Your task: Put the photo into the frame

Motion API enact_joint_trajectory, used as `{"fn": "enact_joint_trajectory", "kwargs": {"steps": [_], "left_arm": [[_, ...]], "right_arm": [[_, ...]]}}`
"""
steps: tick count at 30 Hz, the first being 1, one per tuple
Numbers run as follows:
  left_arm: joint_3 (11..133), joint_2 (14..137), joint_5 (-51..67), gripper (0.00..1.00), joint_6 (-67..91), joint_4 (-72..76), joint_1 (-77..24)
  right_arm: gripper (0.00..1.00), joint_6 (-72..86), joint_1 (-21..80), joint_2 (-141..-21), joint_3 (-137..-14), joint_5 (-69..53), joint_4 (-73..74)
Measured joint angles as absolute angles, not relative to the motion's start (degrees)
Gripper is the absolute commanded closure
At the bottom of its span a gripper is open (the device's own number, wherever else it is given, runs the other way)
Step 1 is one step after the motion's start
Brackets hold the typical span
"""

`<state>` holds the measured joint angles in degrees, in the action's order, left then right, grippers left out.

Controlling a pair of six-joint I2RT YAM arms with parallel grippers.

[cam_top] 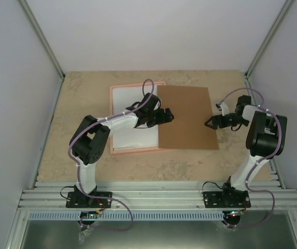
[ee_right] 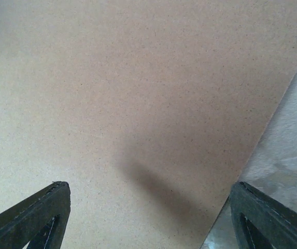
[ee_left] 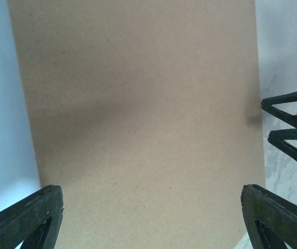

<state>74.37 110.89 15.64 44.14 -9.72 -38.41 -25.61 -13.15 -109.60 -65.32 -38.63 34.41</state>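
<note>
The left gripper grabs the cardboard by its frame-side edge [ee_left: 30,115] next, which leaves the opposite edge free for my right gripper.
The pink frame [cam_top: 136,151] lies flat at the table's middle left. A plain white sheet [cam_top: 130,111], the photo's back as far as I can tell, lies inside it; no print side shows. It also shows in the left wrist view [ee_left: 3,104]. A brown cardboard sheet [cam_top: 187,116] lies to the right, over the frame's right edge. My left gripper [cam_top: 169,115] is open and empty above the cardboard's left edge [ee_left: 151,218]. My right gripper [cam_top: 209,123] is open and empty at the cardboard's right edge [ee_right: 148,218]. Its fingers [ee_left: 288,111] show in the left wrist view.
The cardboard [ee_left: 138,104] fills both wrist views [ee_right: 127,93]. The beige stone-patterned table [cam_top: 189,166] shows bare at the front and the right [ee_right: 293,135]. White walls close the left, back and right sides. Metal rails run along the near edge [cam_top: 153,194].
</note>
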Motion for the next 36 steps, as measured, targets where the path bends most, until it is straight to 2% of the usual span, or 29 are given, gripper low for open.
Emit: {"fn": "enact_joint_trajectory", "kwargs": {"steps": [15, 26, 33, 36], "left_arm": [[72.58, 111.79, 15.7, 0.06, 43.83, -7.44, -37.21], [70.22, 111.81, 13.39, 0.18, 43.64, -7.22, -35.62], [70.61, 113.73, 20.12, 0.2, 43.31, -2.5, -35.62], [71.13, 114.8, 22.9, 0.26, 43.97, -1.28, -34.83]], "right_arm": [[0.16, -25.39, -13.02, -109.67, -65.23, -39.24, 34.61], [0.16, -25.41, -13.39, -109.95, -65.39, -40.03, 34.76], [0.16, -25.39, -13.67, -110.45, -66.08, -40.51, 35.7], [0.16, -25.39, -14.13, -110.85, -66.72, -40.69, 36.62]]}}
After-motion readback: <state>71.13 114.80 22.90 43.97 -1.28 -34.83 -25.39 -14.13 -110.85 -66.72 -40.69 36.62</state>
